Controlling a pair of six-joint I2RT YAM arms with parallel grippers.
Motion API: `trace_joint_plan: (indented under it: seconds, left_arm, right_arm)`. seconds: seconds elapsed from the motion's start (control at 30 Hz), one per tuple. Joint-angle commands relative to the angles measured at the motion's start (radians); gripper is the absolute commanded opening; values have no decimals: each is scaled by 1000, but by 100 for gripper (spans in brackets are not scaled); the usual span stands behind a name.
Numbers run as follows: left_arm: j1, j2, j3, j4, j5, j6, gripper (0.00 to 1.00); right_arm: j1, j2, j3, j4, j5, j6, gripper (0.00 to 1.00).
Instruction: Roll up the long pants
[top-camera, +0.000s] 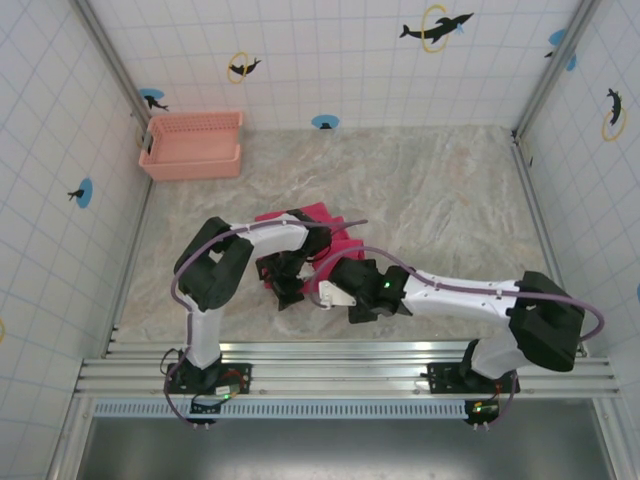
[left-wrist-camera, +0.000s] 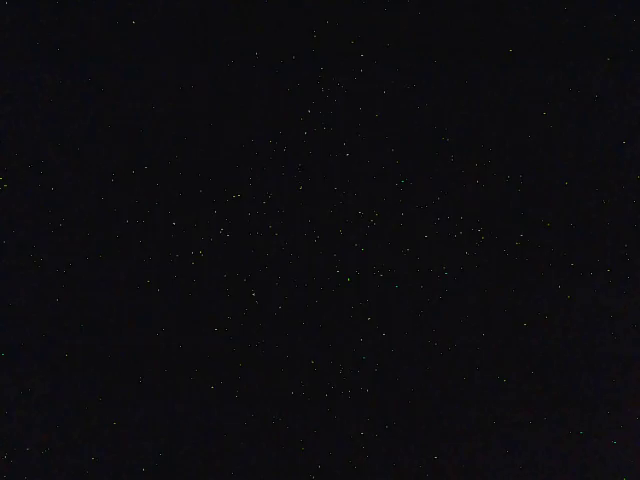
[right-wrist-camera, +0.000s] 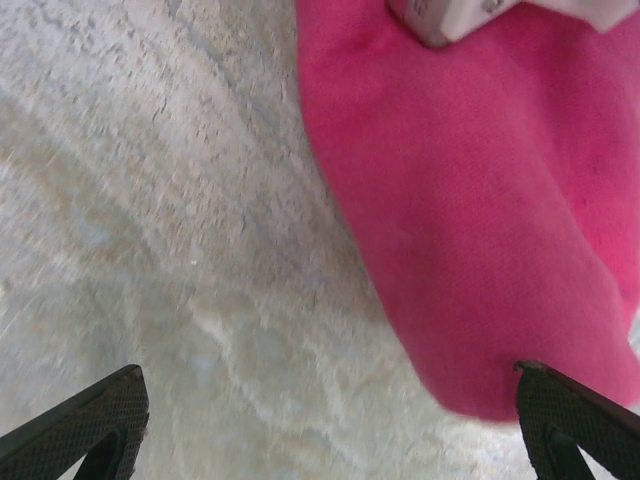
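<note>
The long pants' rounded near edge (right-wrist-camera: 474, 382) is the part my right gripper needs to take hold of next, apart from my left gripper. Then both can roll the bundle.
The long pants (top-camera: 318, 222) are a bunched magenta-red bundle at the table's middle, largely covered by both arms. My left gripper (top-camera: 281, 287) is pressed down on the bundle's near left side; the left wrist view is black, so its jaws stay hidden. My right gripper (top-camera: 327, 292) sits at the bundle's near right edge. In the right wrist view the pants (right-wrist-camera: 480, 210) fill the upper right, their rounded edge lying over the marbled table (right-wrist-camera: 170, 250). The right gripper (right-wrist-camera: 330, 440) is open, its right fingertip (right-wrist-camera: 575, 425) next to the fabric's lower edge and bare table between the fingers.
A pale pink lattice basket (top-camera: 193, 144) stands at the far left corner against the tiled wall. Tiled walls enclose the table on three sides. A metal rail (top-camera: 340, 370) carrying both arm bases runs along the near edge.
</note>
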Motion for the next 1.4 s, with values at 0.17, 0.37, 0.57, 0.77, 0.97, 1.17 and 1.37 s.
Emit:
trace_joint_plan:
  seconds: [0.17,0.37,0.57,0.77,0.97,1.17,1.37]
  left_arm:
    - [0,20,-45,-38,6,16,97]
    - [-5,-6,-47,-35,12,19,98]
    - [-9,-30,-47,-36,15,21,98]
    - [-8,-62,-45,-38,-6,14,97]
    - [-5,-154,19,-87,-138,-26,97]
    - [12,-254,181,-108,-248,-36,97]
    - [32,-244,247,-139,-291,-18,98]
  right_arm:
    - [-45,250,84,229,38,-116,97]
    - [-127,383,194,241,-11,-135,99]
    - [-205,513,415,-18,-110,-148,49]
    - [-236,595,588,-285,-291,-138,8]
    - [-206,571,610,-439,-482,-69,0]
    - [-173,504,635,-594,-753,14,0]
    - [-189,427,659,-617,-984,168,0]
